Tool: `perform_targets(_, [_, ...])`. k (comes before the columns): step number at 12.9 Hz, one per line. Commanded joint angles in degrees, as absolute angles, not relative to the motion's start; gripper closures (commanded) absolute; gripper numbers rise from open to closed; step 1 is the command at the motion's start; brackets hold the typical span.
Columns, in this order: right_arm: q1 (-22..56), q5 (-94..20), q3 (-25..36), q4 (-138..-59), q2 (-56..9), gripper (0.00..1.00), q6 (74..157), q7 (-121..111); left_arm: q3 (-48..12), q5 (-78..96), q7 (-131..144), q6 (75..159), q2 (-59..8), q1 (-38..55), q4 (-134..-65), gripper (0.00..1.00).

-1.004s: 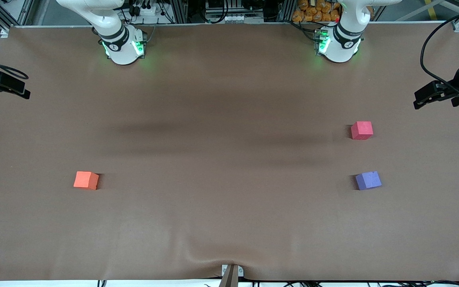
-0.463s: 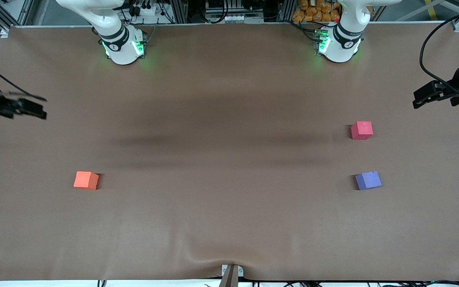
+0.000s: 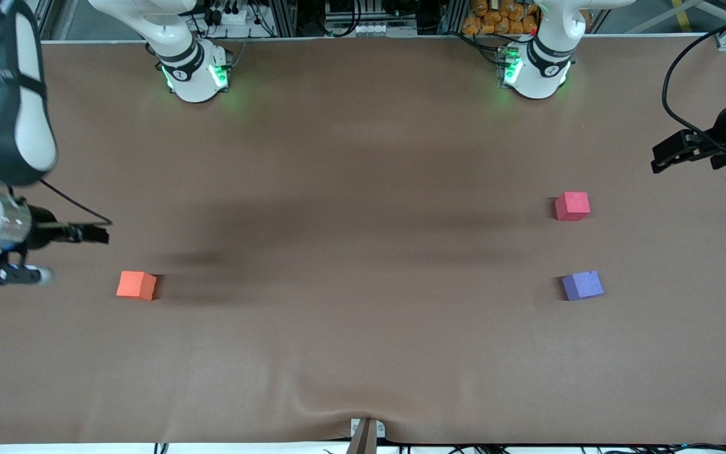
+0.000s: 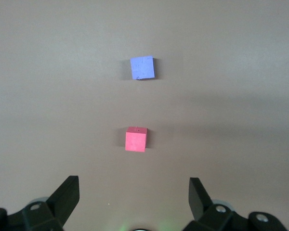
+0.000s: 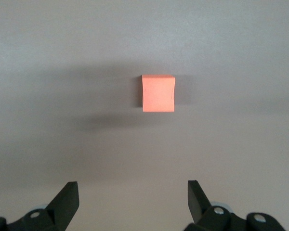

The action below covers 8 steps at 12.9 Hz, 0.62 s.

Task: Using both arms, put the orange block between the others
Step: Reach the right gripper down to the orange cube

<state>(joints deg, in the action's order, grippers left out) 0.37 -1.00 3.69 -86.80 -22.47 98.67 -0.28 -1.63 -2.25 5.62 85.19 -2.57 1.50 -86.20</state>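
Next, my right gripper grips the orange block (image 3: 136, 285) by its sides to place it between the pinkish-red and purple-blue cubes.
The orange block (image 3: 136, 285) lies alone on the brown table toward the right arm's end. In the right wrist view the orange block (image 5: 158, 93) sits ahead of the fingers. My right gripper (image 3: 95, 234) (image 5: 133, 188) hovers over the table close to it, open and empty. The pinkish-red cube (image 3: 572, 206) (image 4: 136, 139) and the purple-blue cube (image 3: 582, 285) (image 4: 142, 68) rest apart toward the left arm's end, the purple one nearer the front camera. My left gripper (image 3: 665, 157) (image 4: 134, 184) hangs open and empty by the table's edge near the pinkish-red cube.
Both arm bases (image 3: 196, 75) (image 3: 536, 72) glow green along the table's back edge. The brown table cover (image 3: 363, 189) has a wrinkle (image 3: 331, 407) near a small mount (image 3: 366, 432) at the front edge. Cables and racks stand past the back edge.
My right arm has swung in from the table's edge and come down toward the orange block. The left gripper has barely shifted. All three blocks stay put.
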Motion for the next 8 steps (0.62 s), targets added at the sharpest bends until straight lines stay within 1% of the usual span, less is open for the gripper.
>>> perform_targets(1, [-0.87,-0.35,3.69,-85.52,-28.63,0.0,103.33,0.53,-1.58,-1.06,5.71,85.08,-2.9,1.67,-85.61,0.0])
perform_targets(5, [-2.98,-0.44,3.69,-85.6,-35.67,0.0,112.48,-0.35,-1.58,-1.05,5.54,84.99,-2.81,1.67,-85.52,0.0])
perform_targets(8, [-3.08,-0.44,3.6,-86.13,-38.23,0.0,116.27,-1.66,-1.58,-1.05,5.62,85.34,-2.9,2.02,-85.52,0.0])
